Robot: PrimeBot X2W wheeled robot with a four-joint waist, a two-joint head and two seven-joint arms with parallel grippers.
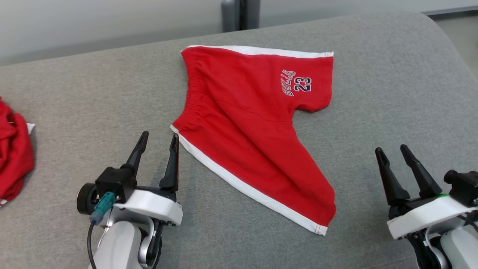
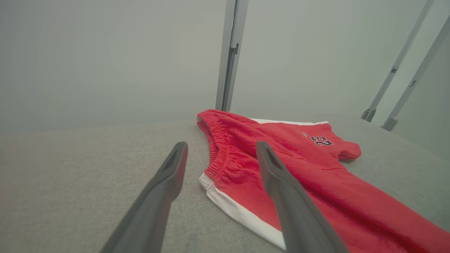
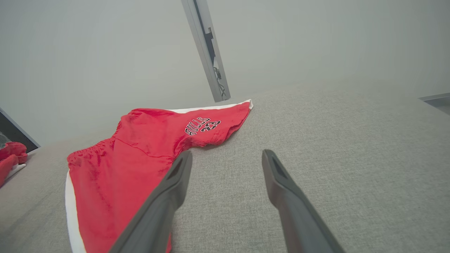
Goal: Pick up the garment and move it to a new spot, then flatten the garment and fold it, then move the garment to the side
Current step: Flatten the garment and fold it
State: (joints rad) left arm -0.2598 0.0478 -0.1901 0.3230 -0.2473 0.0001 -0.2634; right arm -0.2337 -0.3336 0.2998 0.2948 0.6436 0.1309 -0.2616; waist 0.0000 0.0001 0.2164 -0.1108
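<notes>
My left gripper picks up the shorts (image 1: pixel 250 123) by the white corner of the waistband (image 1: pixel 174 129) next, since that corner lies just ahead of its fingertips.
A pair of red shorts (image 1: pixel 250 123) with white side stripes and a "BULLS 23" print lies spread on the grey padded surface (image 1: pixel 392 93), its waistband toward the left and its two legs fanned apart. My left gripper (image 1: pixel 159 137) hovers open just left of the waistband's near corner, holding nothing. In the left wrist view the shorts (image 2: pixel 299 168) lie ahead and right of my left gripper (image 2: pixel 221 147). My right gripper (image 1: pixel 391 150) stands open to the right of the nearer leg, apart from it. The right wrist view shows the shorts (image 3: pixel 140 158) left of my right gripper (image 3: pixel 226 154).
Another crumpled red garment (image 1: pixel 13 149) sits at the surface's left edge. A grey metal post (image 1: pixel 241 15) rises behind the far edge, by a pale wall. The surface curves away at the far right corner.
</notes>
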